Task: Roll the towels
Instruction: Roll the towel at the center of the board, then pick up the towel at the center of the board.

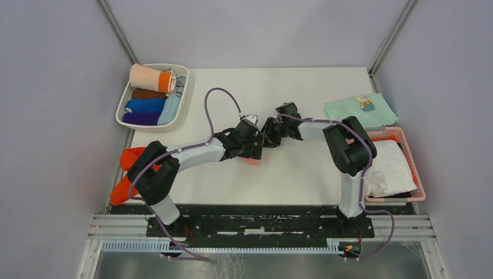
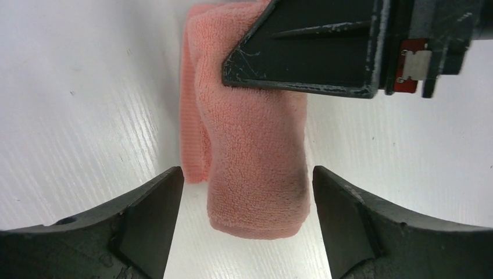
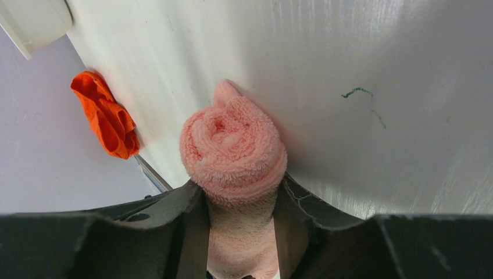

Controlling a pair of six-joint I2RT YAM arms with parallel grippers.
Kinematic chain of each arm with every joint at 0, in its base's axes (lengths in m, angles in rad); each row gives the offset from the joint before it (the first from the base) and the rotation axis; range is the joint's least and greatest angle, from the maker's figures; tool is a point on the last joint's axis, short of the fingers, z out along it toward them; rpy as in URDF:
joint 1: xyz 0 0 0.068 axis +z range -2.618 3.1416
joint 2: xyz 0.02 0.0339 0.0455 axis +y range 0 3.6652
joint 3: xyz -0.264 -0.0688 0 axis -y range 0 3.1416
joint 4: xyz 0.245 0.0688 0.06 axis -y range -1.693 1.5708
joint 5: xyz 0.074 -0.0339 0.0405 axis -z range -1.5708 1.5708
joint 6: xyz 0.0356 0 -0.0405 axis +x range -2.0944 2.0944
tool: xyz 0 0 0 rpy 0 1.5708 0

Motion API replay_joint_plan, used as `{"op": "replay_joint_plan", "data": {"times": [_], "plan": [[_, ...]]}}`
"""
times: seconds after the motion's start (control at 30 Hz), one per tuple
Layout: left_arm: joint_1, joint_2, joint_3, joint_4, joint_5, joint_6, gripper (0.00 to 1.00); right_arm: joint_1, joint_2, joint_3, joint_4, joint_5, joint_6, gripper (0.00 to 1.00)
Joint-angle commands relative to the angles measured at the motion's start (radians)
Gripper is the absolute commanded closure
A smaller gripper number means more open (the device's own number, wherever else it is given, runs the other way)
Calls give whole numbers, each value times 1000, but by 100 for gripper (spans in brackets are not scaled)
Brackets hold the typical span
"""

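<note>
My left gripper needs to reach deeper before it closes on the roll, because the roll's whole near end and white table below it show between its fingers.
A pale pink towel [image 3: 232,148], wound into a tight roll, sits clamped between the fingers of my right gripper [image 3: 238,195], which is shut on it; the spiral end faces the camera. In the left wrist view the same towel [image 2: 256,157] hangs just above the white table, and my left gripper [image 2: 248,180] stands open, one finger on each side of the roll's free end without touching it. The right gripper's finger [image 2: 314,52] crosses the top of that view. From above, both grippers meet mid-table, left gripper [image 1: 254,146], right gripper [image 1: 269,132], with only a sliver of towel [image 1: 253,161] showing. Red-orange towels [image 1: 125,174] lie crumpled at the table's left edge.
A white tray [image 1: 123,110] holding several rolled cloths stands at the back left. A mint-green cloth with a bear print [image 1: 357,110] lies at the back right. A pink basket [image 1: 408,145] with a white cloth [image 1: 389,168] stands at the right edge.
</note>
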Motion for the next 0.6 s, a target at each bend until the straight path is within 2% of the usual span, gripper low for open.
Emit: {"op": "replay_joint_plan", "data": {"times": [0.0, 0.3, 0.57], "plan": [[37, 29, 32, 9, 63, -46, 12, 20, 28, -13, -96, 127, -65, 55], [102, 103, 68, -26, 166, -15, 13, 27, 27, -8, -92, 121, -76, 55], [105, 173, 45, -27, 227, -38, 17, 39, 28, -2, -87, 111, -84, 55]]}}
